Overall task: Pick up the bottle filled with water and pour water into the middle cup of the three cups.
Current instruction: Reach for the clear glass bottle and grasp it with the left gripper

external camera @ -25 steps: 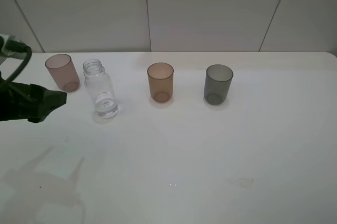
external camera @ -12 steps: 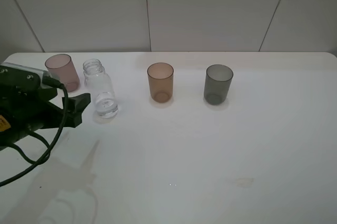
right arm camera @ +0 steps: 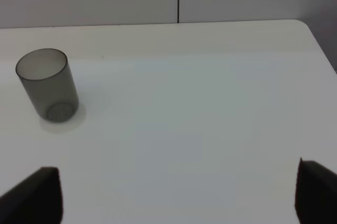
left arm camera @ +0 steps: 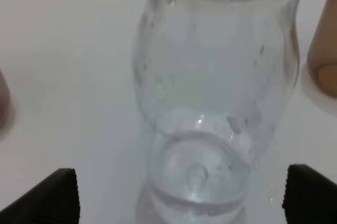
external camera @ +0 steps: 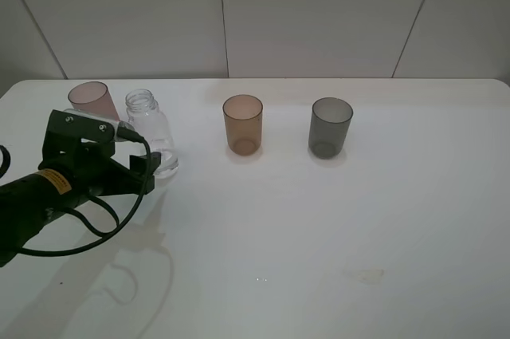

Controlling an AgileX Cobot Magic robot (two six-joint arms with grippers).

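Observation:
My left gripper should next take hold of the clear bottle by its lower body (external camera: pixel 163 155), so it can pour water into the amber middle cup (external camera: pixel 242 124).
The clear capless bottle (external camera: pixel 151 138) stands upright on the white table (external camera: pixel 319 219), with a little water in its bottom. My left gripper (external camera: pixel 143 152) is open right in front of it. In the left wrist view the bottle (left arm camera: pixel 210 92) fills the frame, and the gripper (left arm camera: pixel 184 197) has one dark fingertip (left arm camera: pixel 55 195) on each side of the bottle's base, not touching it. The amber middle cup (external camera: pixel 242 124) stands to the bottle's right and the dark grey cup (external camera: pixel 330 127) further right. The pinkish-mauve cup (external camera: pixel 89 100) is partly hidden behind my left arm. My right gripper (right arm camera: pixel 174 197) is open and empty.
The amber cup (left arm camera: pixel 324 50) shows at the edge of the left wrist view, close to the bottle. The grey cup (right arm camera: pixel 47 84) stands ahead of my right gripper. A white tiled wall (external camera: pixel 319 12) rises behind the table. A small wet mark (external camera: pixel 366 275) lies at the front right.
My left arm has swung in from the left edge towards the bottle, and its open fingers now flank the bottle's base. The bottle and cups have not moved.

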